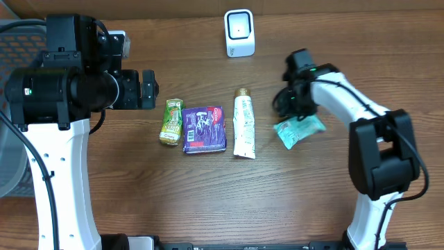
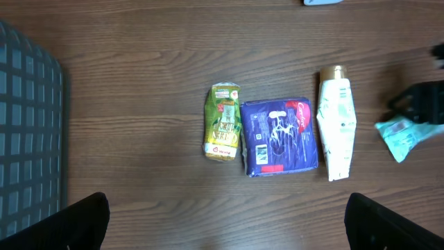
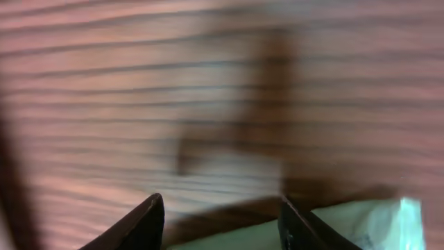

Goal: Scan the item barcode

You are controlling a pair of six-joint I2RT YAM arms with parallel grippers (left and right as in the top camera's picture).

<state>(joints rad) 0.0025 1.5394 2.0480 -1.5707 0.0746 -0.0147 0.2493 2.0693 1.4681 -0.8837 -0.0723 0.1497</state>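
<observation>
The robot's right gripper should next grab the packet's near edge and leave the packet's broad side uncovered, to scan the teal packet at the barcode scanner (image 1: 239, 32).
A teal packet (image 1: 300, 130) lies on the wooden table at the right, also visible as the teal packet (image 2: 401, 134) in the left wrist view. My right gripper (image 1: 295, 104) is down at its far edge. In the right wrist view the right gripper (image 3: 220, 201) has its fingers apart, with the pale green packet (image 3: 368, 222) running under and between them, close to the table. A white barcode scanner (image 1: 239, 32) stands at the back. My left gripper (image 2: 225, 208) hangs high over the left side, wide open and empty.
A yellow-green packet (image 1: 171, 121), a purple pack (image 1: 205, 129) and a white tube (image 1: 243, 125) lie in a row mid-table. A grey mesh basket (image 2: 28, 139) sits at the left edge.
</observation>
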